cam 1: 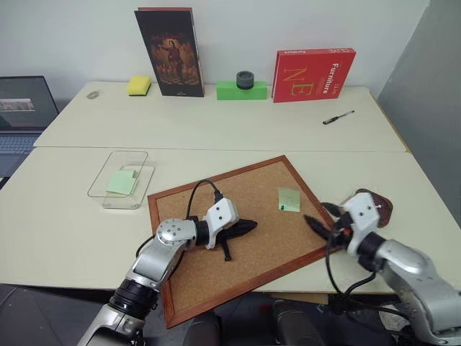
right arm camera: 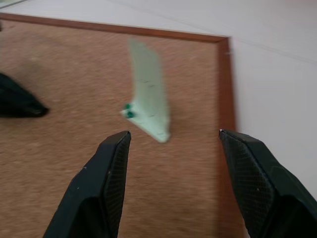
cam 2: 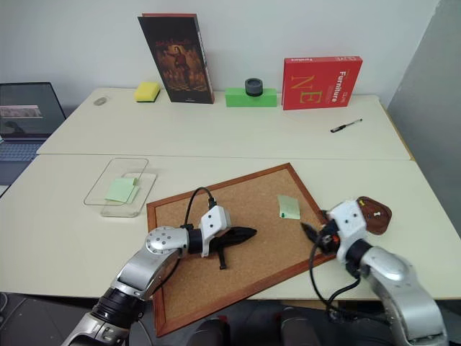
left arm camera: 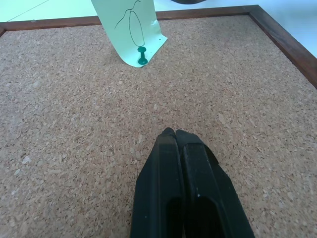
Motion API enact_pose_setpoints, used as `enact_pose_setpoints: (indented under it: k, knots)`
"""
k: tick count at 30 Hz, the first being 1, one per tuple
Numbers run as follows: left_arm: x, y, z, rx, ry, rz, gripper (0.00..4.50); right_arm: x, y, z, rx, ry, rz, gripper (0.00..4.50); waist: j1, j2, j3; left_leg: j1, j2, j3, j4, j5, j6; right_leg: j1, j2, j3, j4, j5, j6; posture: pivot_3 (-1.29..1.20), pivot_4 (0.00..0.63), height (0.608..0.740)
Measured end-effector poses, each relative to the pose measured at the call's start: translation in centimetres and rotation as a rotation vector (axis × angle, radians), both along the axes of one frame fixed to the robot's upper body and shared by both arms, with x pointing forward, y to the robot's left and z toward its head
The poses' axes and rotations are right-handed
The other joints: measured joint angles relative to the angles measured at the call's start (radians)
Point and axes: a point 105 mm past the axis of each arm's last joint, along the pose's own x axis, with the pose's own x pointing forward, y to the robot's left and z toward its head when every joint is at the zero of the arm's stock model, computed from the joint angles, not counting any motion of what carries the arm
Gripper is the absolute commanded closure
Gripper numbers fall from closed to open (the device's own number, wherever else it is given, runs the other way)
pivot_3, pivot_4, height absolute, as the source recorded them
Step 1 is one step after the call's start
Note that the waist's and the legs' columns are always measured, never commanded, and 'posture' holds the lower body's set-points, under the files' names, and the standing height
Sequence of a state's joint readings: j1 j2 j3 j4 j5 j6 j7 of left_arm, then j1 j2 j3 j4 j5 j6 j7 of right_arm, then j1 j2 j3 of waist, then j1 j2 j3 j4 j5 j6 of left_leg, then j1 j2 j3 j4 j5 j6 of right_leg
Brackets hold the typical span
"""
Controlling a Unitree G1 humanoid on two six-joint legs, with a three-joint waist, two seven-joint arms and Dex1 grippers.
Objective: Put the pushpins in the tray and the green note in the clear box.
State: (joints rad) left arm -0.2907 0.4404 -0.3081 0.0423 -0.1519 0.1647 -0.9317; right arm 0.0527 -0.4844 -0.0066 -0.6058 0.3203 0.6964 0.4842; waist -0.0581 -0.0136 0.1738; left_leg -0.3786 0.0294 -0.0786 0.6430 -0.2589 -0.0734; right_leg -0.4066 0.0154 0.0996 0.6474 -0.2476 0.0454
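Note:
The robot's right gripper will next grab the green pushpin by its head [cam 1: 282, 207] and put it in the tray to free the note [cam 1: 289, 196].
A pale green note [cam 1: 289, 198] lies on the cork board [cam 1: 216, 274], held at its near corner by a green pushpin [left arm camera: 142, 60]. My right gripper [right arm camera: 173, 134] stands open at the board's right edge, pointing at that note, with nothing between its fingers. Just behind it sits the dark brown tray [cam 2: 377, 216], partly hidden by the gripper. My left gripper [cam 1: 252, 226] is shut and empty, resting on the middle of the board and pointing at the note. On the left stands the clear box [cam 1: 108, 193], with another green note [cam 1: 121, 182] inside.
Along the back wall stand a dark book [cam 1: 170, 50], a red book [cam 1: 312, 74], a green block [cam 1: 241, 90] with a black ring on it, and a yellow sponge [cam 1: 138, 86]. A pen [cam 1: 338, 117] lies at back right. A laptop [cam 1: 21, 115] is at the left.

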Motion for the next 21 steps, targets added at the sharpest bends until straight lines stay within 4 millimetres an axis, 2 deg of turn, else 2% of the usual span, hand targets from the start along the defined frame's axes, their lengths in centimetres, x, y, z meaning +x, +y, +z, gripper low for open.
enact_pose_setpoints:
  k: [3, 6, 15, 21]
  knots:
    - [0.0, 0.0, 0.0, -0.001, -0.001, -0.001, 4.50, 0.0, 1.8, -0.7, 0.024, 0.037, 0.055, 1.49, 0.000, 0.000, 0.000, 0.000, 0.000, 0.000, -0.001, 0.000, 0.000, 0.000, 0.000, 0.000, 0.000, 0.000, 0.000, 0.00, 0.150, 0.740]
    - [0.0, 0.0, 0.0, -0.001, -0.002, -0.002, 4.50, 0.5, 2.6, -1.0, 0.024, 0.052, 0.082, 1.49, 0.000, 0.000, 0.000, -0.001, 0.000, 0.000, 0.000, 0.000, 0.000, 0.000, 0.000, 0.000, 0.000, 0.000, 0.000, 0.00, 0.150, 0.740]
    - [0.0, 0.0, 0.1, -0.001, -0.005, 0.000, 4.50, 3.3, 3.0, -2.1, 0.000, 0.040, 0.057, 1.49, 0.000, 0.000, 0.000, -0.001, 0.000, 0.000, 0.000, 0.000, 0.000, 0.000, 0.000, 0.000, 0.000, 0.000, 0.000, 0.00, 0.150, 0.740]
    - [-0.1, 0.0, 0.1, -0.002, -0.006, 0.001, 4.50, 4.3, 2.8, -2.5, -0.004, 0.021, 0.036, 1.49, 0.000, 0.000, 0.000, -0.001, 0.000, 0.000, -0.001, 0.000, 0.000, 0.000, 0.000, -0.001, 0.000, 0.000, 0.000, 0.00, 0.150, 0.740]
